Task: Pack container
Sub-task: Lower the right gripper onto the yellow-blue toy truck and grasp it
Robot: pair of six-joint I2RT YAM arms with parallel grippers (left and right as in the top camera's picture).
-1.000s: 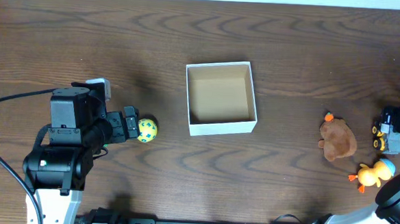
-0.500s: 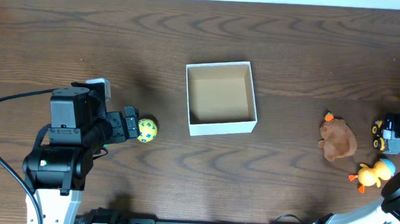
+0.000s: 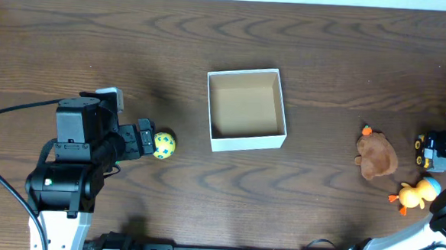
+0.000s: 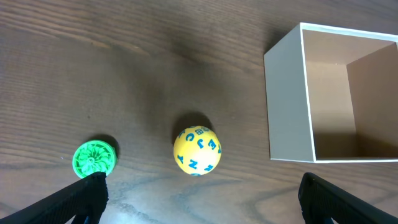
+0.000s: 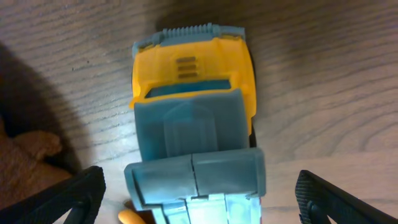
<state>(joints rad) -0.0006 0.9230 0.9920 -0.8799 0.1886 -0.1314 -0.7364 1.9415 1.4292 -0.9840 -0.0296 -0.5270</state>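
Observation:
The truck's grey rear part is between my fingers with a gap on each side. My right gripper needs to close now. Closing now would hold the truck.
The container (image 3: 246, 141) is a white square box with a tan inside, standing open at the table's middle; it also shows in the left wrist view (image 4: 286, 106). My left gripper (image 3: 150, 141) is open just left of a yellow ball with blue letters (image 3: 164, 143). In the left wrist view the ball (image 4: 197, 150) lies ahead of the gripper (image 4: 200, 184), not between the fingers. My right gripper (image 3: 445, 143) is open at the far right over a yellow and grey toy truck (image 3: 428, 153). In the right wrist view the gripper (image 5: 199, 190) has a finger on each side of the truck (image 5: 193, 93).
A green round toy (image 4: 94, 157) lies left of the ball. A brown plush toy (image 3: 376, 156) and a yellow duck (image 3: 414, 194) lie on the right, close to the truck. The plush shows at the left edge of the right wrist view (image 5: 25, 162).
My right gripper has moved down and a little right, settling over the toy truck. The left arm, ball and container have not moved.

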